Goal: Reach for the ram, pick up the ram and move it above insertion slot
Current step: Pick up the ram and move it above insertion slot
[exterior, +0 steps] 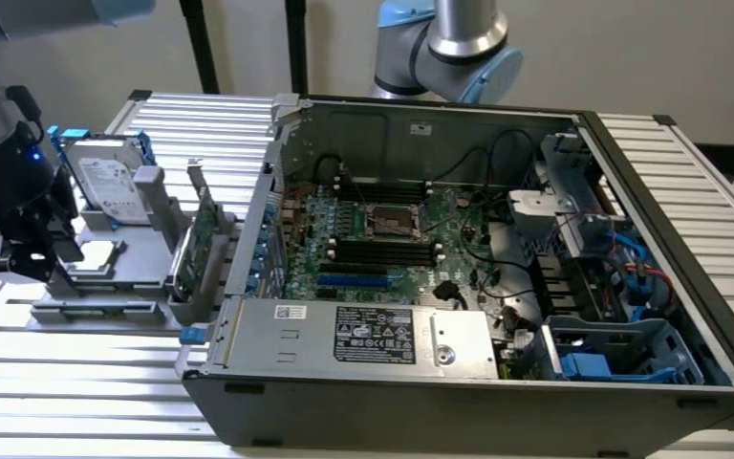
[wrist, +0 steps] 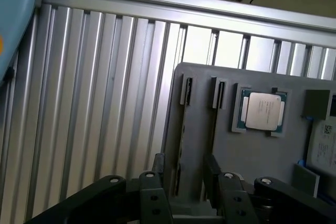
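My gripper is going to grab the ram by its bare middle part (wrist: pixel 181 148) next. The fingers have room there, since holder brackets hold both ends of the ram (wrist: pixel 182 129).
My gripper (wrist: pixel 185 174) is open, its two dark fingers (wrist: pixel 157 169) standing apart just above the grey parts holder (wrist: pixel 252 153). Two long narrow slots run along the holder. The one between my fingers holds a thin dark strip, the ram (wrist: pixel 182 129), seen edge-on with its green face hidden. My fingers are not touching it. In the exterior view the gripper (exterior: pixel 49 260) hangs over that view's left end of the holder (exterior: pixel 112 287). The black insertion slots (exterior: pixel 374 251) lie on the motherboard inside the open computer case, well to the exterior view's right.
On the holder sit a square silver processor (wrist: pixel 262 111), an upright hard drive (exterior: pixel 106 186) and a wider green expansion card (exterior: pixel 195 251). The case wall (exterior: pixel 265 206) rises between holder and motherboard. Cables, a power supply (exterior: pixel 367 335) and drive bays crowd the case. Everything rests on a ribbed aluminium table (wrist: pixel 94 103).
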`<state>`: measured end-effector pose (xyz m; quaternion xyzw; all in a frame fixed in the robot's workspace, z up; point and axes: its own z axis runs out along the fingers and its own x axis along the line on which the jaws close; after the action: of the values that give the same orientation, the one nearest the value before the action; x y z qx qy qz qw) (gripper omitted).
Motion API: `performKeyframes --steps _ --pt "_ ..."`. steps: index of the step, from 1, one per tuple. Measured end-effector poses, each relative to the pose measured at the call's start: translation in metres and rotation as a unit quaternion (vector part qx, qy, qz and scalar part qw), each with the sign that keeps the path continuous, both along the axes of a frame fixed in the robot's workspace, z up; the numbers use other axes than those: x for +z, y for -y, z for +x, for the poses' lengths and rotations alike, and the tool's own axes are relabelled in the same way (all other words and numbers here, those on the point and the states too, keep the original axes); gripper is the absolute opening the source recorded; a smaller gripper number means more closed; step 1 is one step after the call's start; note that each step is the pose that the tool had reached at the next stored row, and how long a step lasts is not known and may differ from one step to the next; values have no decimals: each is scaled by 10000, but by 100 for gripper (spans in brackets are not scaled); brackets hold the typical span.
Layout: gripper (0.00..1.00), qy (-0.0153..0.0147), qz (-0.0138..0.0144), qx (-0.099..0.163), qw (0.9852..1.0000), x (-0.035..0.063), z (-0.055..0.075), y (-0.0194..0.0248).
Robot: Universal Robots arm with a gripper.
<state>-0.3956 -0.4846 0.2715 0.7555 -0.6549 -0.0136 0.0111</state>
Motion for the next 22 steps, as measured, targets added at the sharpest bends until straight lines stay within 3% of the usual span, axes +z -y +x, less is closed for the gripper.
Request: performKeyframes --steps 22 --pt "42 0 0 -111 9999 -400 18 0"
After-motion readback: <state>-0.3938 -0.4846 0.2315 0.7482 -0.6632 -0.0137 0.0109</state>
